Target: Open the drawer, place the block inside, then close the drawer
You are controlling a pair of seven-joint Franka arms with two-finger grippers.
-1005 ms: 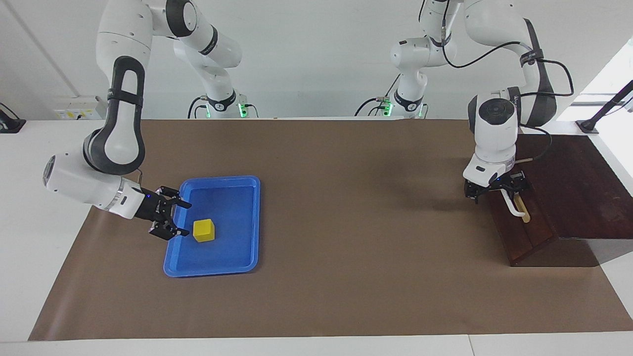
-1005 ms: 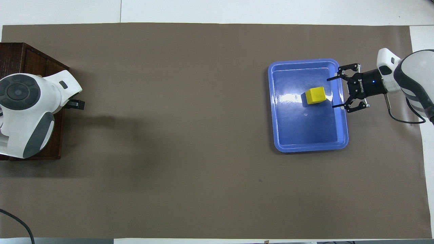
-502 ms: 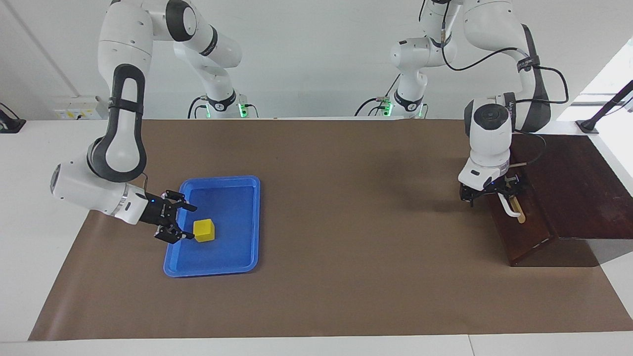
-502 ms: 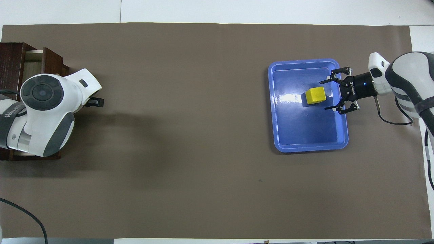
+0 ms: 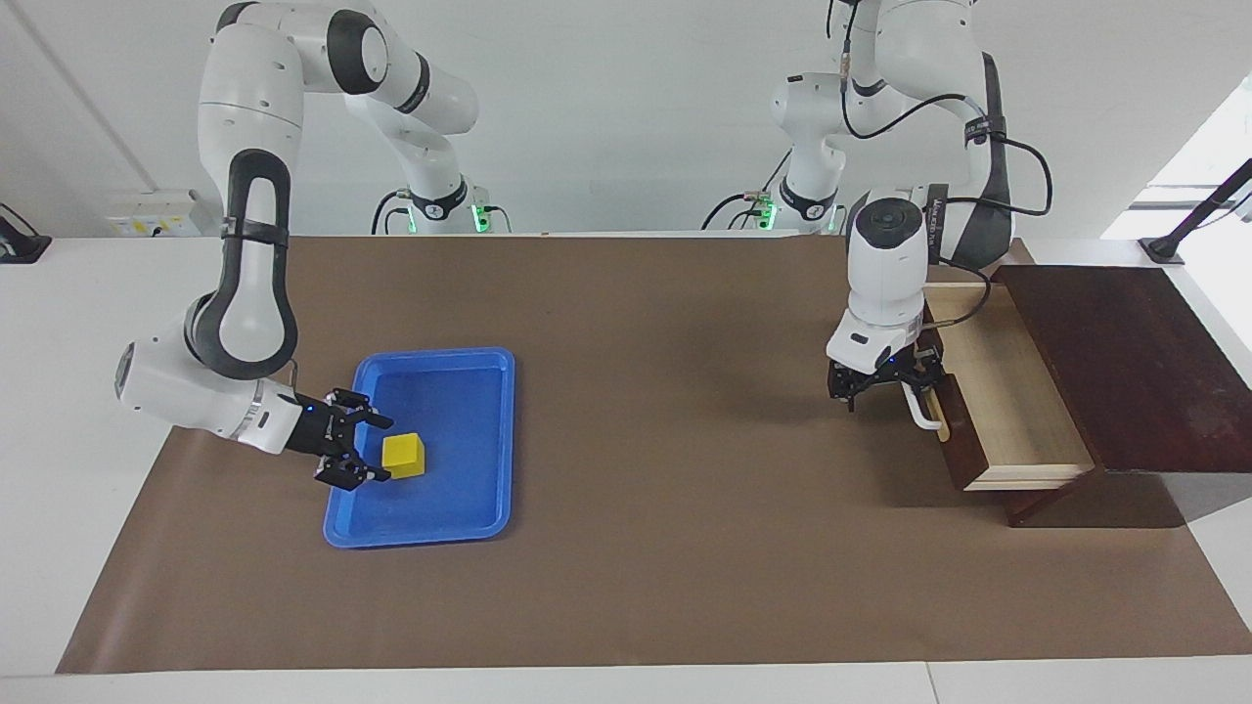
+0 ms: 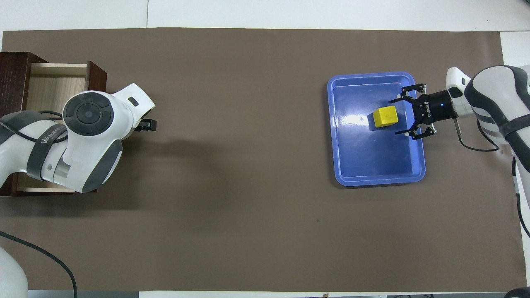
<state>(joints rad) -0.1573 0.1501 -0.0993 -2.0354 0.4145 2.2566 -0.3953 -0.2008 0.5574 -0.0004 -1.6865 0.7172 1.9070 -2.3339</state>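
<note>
The right gripper picks up the yellow block (image 6: pixel 385 116) by its pair of opposite sides next, to hand it to the left gripper, which will put it inside the open drawer (image 6: pixel 52 94).
The dark wooden drawer (image 5: pixel 1007 391) stands pulled out of its cabinet (image 5: pixel 1125 362) at the left arm's end of the table, its pale inside bare. My left gripper (image 5: pixel 915 388) is open and hooked on the drawer's white bar handle (image 5: pixel 922 416). In the overhead view the left arm covers much of the drawer (image 6: pixel 54 87). The yellow block (image 5: pixel 403 456) lies in the blue tray (image 5: pixel 460 513). My right gripper (image 5: pixel 380 450) is open and low in the tray, one finger on each side of the block's (image 6: pixel 385 116) near edge. The overhead view shows this right gripper (image 6: pixel 396 117) too.
The blue tray (image 6: pixel 372 181) lies on the brown mat (image 6: pixel 248 165) toward the right arm's end. The mat covers most of the white table. The cabinet (image 6: pixel 12 74) sits at the mat's edge at the left arm's end.
My left gripper has pulled the drawer out toward the table's middle, baring its pale inside. My right gripper has moved down a little, beside the block.
</note>
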